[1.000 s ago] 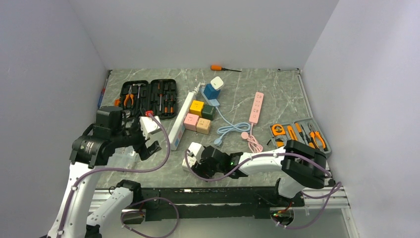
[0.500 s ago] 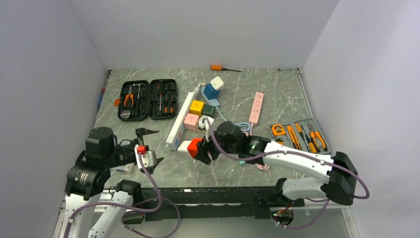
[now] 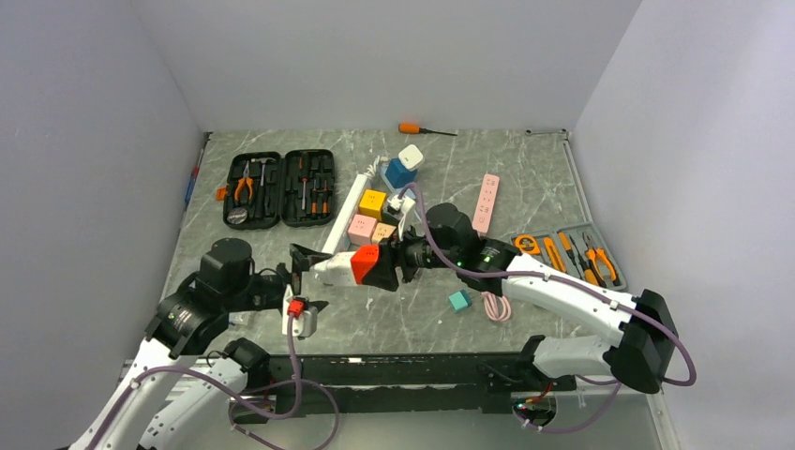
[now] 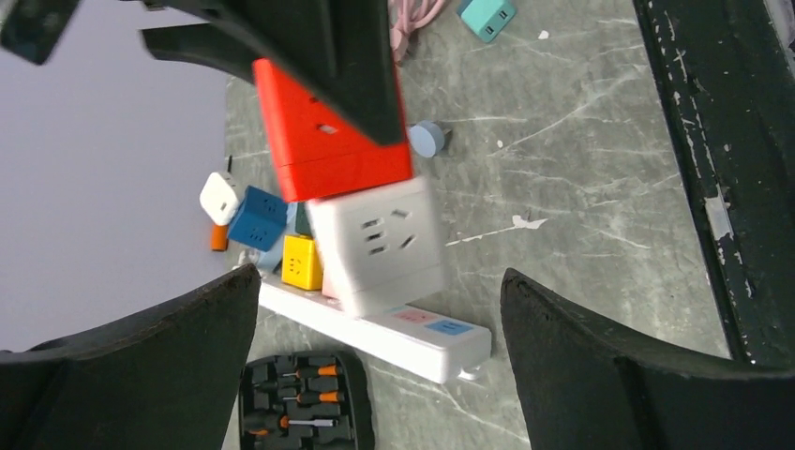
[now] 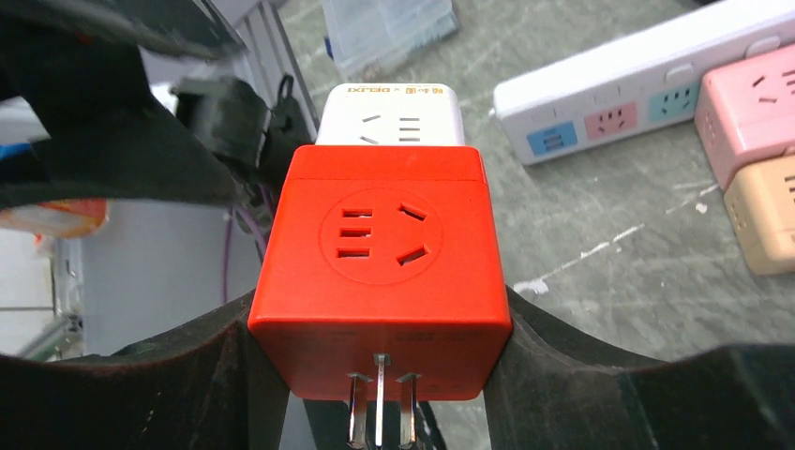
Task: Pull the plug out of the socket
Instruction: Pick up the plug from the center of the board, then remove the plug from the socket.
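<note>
My left gripper picks up the white cube plug across its opposite sides next, leaving the red cube held in my right gripper, to pull the plug off.
My right gripper is shut on a red cube socket, held in the air with its metal pins toward the wrist camera. A white cube plug sits plugged into the red cube's far face. From above, the red cube and the white plug point left, toward my left gripper. My left gripper is wide open. The white plug hangs just ahead of its jaws, joined to the red cube, and neither finger touches it.
Beneath the cubes lies a long white power strip, next to yellow, pink and tan cubes. A black tool case lies back left, a pink strip and a grey tool case right. A teal cube lies near the front.
My right arm has lifted the joined red and white cubes off the table and carried them left. My left arm has swung in, its open jaws now facing the white plug.
</note>
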{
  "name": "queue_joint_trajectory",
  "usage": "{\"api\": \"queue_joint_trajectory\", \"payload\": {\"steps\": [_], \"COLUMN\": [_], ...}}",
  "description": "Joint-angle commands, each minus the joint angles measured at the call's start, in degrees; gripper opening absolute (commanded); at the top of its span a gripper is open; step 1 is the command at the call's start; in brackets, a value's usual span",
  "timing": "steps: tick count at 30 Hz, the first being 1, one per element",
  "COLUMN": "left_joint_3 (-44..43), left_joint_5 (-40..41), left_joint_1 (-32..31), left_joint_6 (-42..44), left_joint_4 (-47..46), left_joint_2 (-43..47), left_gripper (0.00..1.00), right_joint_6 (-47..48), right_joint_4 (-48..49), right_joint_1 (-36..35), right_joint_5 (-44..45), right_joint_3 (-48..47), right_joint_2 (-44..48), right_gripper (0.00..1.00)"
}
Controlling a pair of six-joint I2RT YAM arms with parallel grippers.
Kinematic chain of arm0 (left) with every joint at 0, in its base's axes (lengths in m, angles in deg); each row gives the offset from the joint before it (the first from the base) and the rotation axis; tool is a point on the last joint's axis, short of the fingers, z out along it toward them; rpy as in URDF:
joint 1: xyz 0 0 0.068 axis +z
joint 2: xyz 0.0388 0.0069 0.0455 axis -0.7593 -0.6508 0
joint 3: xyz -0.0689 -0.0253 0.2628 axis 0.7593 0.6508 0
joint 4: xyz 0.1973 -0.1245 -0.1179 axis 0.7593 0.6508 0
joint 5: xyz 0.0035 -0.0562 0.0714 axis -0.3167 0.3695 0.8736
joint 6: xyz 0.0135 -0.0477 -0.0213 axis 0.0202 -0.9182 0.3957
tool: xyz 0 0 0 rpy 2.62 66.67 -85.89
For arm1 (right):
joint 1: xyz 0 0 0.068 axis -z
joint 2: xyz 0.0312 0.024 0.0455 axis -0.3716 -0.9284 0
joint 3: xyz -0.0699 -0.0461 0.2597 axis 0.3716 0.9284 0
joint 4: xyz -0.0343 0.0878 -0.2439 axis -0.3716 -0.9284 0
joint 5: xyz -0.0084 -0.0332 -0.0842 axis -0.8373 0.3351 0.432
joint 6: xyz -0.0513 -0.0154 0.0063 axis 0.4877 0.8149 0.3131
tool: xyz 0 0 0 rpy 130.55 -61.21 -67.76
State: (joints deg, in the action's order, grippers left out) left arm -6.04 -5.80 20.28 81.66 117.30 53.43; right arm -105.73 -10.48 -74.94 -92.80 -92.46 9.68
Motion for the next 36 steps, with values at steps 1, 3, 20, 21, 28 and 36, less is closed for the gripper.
{"api": "queue_joint_trajectory", "payload": {"steps": [1,3,20,21,28,36], "left_joint_3": [0.69,0.96,5.77,6.10,6.35,3.50], "left_joint_5": [5.67,6.36,12.73,13.08,17.10,20.75], "left_joint_1": [-4.34,-4.91,-7.06,-7.09,-7.55,-7.80], "left_joint_6": [-5.90,-11.44,-20.82,-20.60,-17.51,-14.85], "left_joint_4": [-8.31,-11.15,-23.26,-23.75,-24.92,-23.25], "left_joint_2": [-1.97,-2.85,-2.42,-2.51,-4.44,-7.17], "left_gripper": [0.99,0.99,1.00,0.99,0.88,0.38], "right_joint_6": [-6.00,-7.35,-12.32,-12.59,-12.97,-13.78], "right_joint_4": [14.11,16.43,25.30,25.85,25.48,25.84], "right_joint_1": [0.31,0.29,-1.33,-1.41,-1.74,-2.37], "right_joint_5": [-0.54,0.68,0.93,0.74,-0.15,-1.15], "right_joint_3": [-2.24,-1.49,1.62,1.57,1.36,3.01], "right_joint_2": [1.30,1.66,2.48,2.34,2.11,2.18], "right_gripper": [0.00,0.00,0.00,0.00,0.00,0.00]}}
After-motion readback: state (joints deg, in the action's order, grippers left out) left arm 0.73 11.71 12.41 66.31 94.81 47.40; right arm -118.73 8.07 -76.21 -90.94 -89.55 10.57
